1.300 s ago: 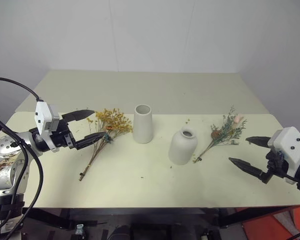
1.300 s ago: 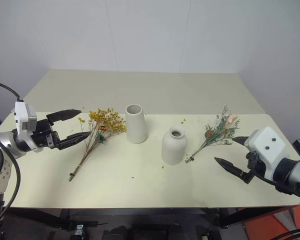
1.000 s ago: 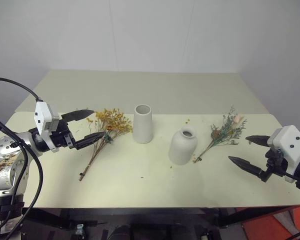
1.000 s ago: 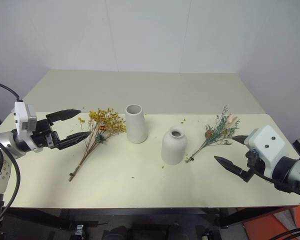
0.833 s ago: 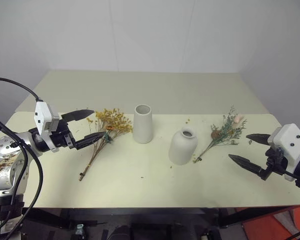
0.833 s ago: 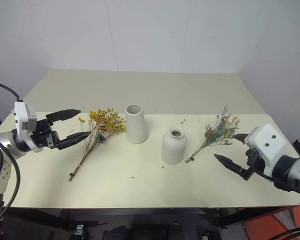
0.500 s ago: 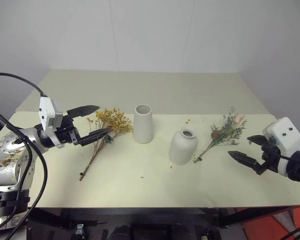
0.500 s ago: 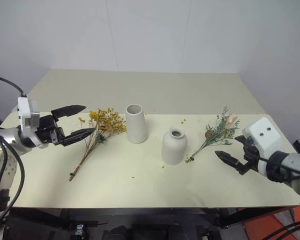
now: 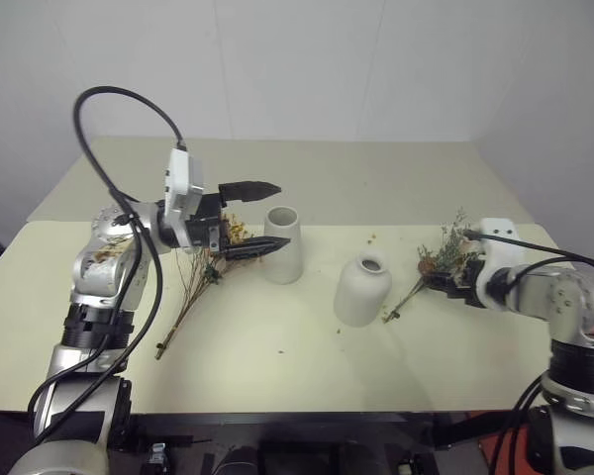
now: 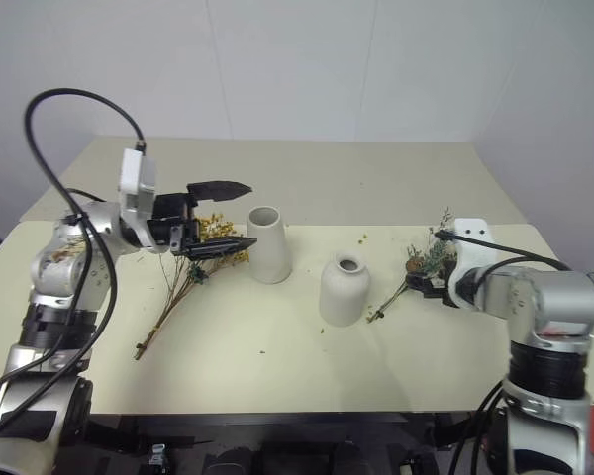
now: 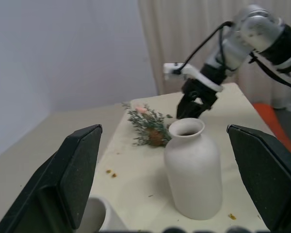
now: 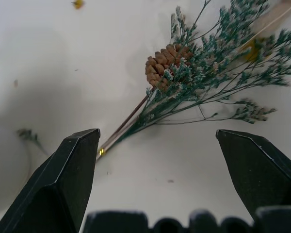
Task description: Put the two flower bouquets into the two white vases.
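The stems of the grey-green bouquet will be grabbed next by my right gripper, so it can stand the bouquet in a white vase point(image 12: 5, 165).
The yellow-orange bouquet point(image 9: 190, 282) lies flat at the left of the table, its blooms partly hidden behind my left gripper point(image 9: 262, 216). That gripper is open and empty, held level above the blooms and pointing at the tall white vase point(image 9: 282, 247). The squat white vase point(image 9: 361, 292) stands to the right of the tall one. Further right lies the grey-green bouquet point(image 12: 184, 82) with its pinecone. My right gripper point(image 12: 157, 132) is open and tipped down over it, with the stems between its spread fingers point(image 12: 63, 179) and untouched.
The pale table point(image 9: 277, 366) has bare room in front of the vases and a long stretch behind them. Small crumbs of dried flowers lie scattered around the vases. A white wall closes the back.
My left gripper swung up and to the right, from beside the yellow bouquet to over its blooms near the tall vase. My right gripper moved forward and tipped down over the grey-green bouquet.
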### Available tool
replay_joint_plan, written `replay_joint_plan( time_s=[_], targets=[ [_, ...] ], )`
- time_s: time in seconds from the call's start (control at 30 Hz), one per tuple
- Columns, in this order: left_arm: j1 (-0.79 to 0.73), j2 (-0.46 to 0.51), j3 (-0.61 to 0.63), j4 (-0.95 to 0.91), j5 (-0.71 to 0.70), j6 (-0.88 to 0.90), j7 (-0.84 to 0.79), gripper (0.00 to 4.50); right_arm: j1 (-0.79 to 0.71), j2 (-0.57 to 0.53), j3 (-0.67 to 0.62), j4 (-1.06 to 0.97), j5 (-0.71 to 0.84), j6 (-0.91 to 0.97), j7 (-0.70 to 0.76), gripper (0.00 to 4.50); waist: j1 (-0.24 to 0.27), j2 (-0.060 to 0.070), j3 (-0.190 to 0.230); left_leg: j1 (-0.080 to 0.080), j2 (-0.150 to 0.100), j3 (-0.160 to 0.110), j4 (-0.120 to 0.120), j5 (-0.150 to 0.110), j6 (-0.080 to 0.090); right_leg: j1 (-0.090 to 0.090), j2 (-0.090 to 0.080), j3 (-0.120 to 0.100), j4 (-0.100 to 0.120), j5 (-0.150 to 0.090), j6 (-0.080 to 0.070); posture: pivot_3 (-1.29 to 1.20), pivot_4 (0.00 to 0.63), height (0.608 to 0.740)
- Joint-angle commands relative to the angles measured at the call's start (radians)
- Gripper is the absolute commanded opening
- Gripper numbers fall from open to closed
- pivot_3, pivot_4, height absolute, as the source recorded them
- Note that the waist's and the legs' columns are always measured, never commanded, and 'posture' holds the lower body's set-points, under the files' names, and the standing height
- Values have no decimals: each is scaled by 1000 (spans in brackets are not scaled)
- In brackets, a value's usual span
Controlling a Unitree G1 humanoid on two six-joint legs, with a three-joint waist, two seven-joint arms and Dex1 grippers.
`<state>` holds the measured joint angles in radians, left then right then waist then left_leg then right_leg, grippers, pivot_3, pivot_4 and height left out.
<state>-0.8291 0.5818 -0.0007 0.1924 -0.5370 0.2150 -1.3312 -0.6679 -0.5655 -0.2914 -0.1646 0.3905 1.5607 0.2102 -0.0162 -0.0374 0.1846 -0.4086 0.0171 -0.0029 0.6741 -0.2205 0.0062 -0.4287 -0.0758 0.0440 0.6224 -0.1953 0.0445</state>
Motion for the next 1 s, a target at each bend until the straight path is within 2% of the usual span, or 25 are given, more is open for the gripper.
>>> replay_joint_plan(
  time_s=[0.03,0.33,0.63,0.73,1.0],
  targets=[
    [-66,-14,-46,27,31,-42,-88,4491,-43,36,-20,8,-45,15,-49,4500,0,0,0,-1,0,0,0,0,0,0,0,0,0,0,0,0,150,740],
    [-168,-33,-156,105,187,-151,-162,4491,-89,126,7,118,-107,-31,-98,4500,-2,0,0,-2,-1,0,0,0,0,-2,-1,0,1,0,0,0,150,740],
    [-159,-31,-155,78,204,-160,-177,4491,-117,136,92,272,-165,-111,-99,4500,-22,1,0,-3,-1,0,1,0,0,-4,0,1,2,0,0,0,150,740],
    [-153,-27,-161,72,218,-169,-179,4500,-121,114,146,309,-169,-128,-68,3890,-26,1,0,-3,0,0,1,0,0,-4,0,1,3,0,0,0,150,740],
    [-133,-19,-158,56,239,-175,-172,4500,-132,91,143,306,-174,-83,-51,1231,-29,1,0,-2,0,0,1,0,1,-4,0,1,3,0,0,0,150,740]
  ],
)
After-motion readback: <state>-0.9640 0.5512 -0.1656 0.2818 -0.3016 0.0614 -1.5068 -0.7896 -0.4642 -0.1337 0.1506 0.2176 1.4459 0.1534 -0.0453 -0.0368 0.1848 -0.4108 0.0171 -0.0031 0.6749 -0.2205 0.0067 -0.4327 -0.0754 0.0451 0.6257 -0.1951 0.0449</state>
